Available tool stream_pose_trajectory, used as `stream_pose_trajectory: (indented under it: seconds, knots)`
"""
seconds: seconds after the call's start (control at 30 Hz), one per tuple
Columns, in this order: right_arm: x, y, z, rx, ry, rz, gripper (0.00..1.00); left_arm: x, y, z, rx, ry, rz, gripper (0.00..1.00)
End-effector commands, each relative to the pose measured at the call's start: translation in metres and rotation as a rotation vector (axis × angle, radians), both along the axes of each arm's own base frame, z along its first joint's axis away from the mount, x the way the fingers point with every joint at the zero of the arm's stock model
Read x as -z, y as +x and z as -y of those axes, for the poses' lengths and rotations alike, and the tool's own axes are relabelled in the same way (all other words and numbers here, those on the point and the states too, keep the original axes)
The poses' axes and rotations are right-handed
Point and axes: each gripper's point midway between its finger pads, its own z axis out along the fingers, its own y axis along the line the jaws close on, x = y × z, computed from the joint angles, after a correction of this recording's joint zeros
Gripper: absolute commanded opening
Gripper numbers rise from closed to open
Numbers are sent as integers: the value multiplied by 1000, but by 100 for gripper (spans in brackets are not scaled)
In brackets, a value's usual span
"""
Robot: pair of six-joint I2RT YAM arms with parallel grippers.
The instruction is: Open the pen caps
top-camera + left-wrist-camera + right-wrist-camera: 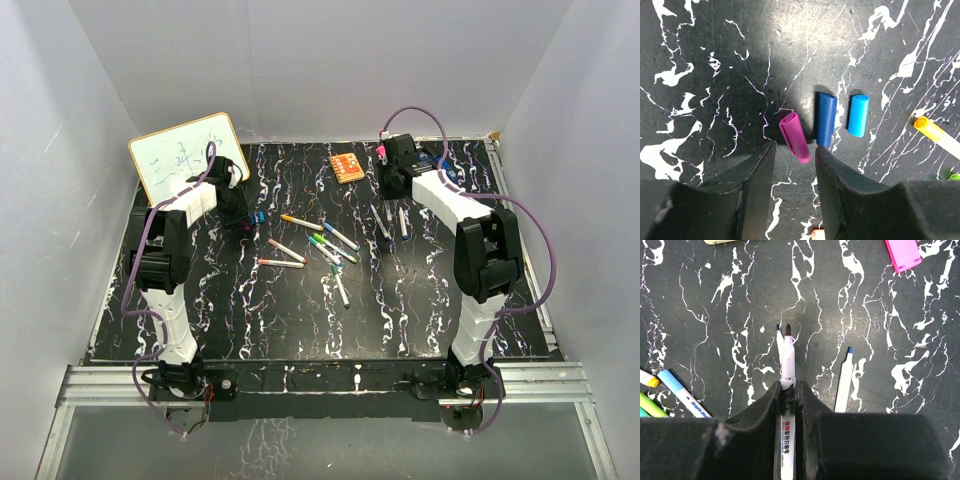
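Observation:
My right gripper should keep hold of the white pen, whose body overlaps the neighbouring pen. It needs to lower about 8 cm and move about 3 cm to the right, to the gap beside the blue-tipped pen, before it lets go.
Three loose pen caps lie on the black marbled table in the left wrist view: magenta, dark blue and light blue. My left gripper is open and empty, its fingertips either side of the magenta cap's near end. My right gripper is shut on an uncapped white pen with a dark tip pointing away. A second bare tip shows just beside it. Another uncapped pen lies to the right. In the top view, several capped pens lie mid-table between the left gripper and the right gripper.
A whiteboard leans at the back left. An orange pad lies at the back centre. A flat pink bar lies beyond the right gripper. Capped pens lie at the right wrist view's left edge, and a yellow-capped pen right of the caps.

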Motion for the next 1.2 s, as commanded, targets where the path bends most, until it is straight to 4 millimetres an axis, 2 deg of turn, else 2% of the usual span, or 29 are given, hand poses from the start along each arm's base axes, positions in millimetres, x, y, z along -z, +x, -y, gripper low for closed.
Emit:
stream_pose_trajectory:
  seconds: [0.0,0.17,0.4,0.47,0.53,0.63,0.8,0.9,1.17]
  knots:
    - [-32,27,-4,-1,26,108,0,-12,-8,-5,4,17,-28,38]
    - [-17,33,3,12,-24,89,0,-37,-10,-9,3,29,4,40]
    - [0,45,22,30,-114,93,0,-88,-12,-8,-21,-12,131,50]
    - [7,49,26,24,-137,88,0,-104,-9,-7,-20,-21,179,58]
    - [15,51,29,20,-148,75,0,-120,-5,-7,-20,-25,234,71]
    - [24,54,31,14,-146,60,0,-143,-2,-9,-34,-30,325,97]
    - [39,54,30,-3,-141,34,0,-175,0,-8,-42,-57,424,99]
    - [42,54,28,-10,-134,28,0,-185,1,-8,-55,-70,460,99]
    - [57,43,22,-32,-101,-13,0,-185,2,-5,-49,-90,459,99]
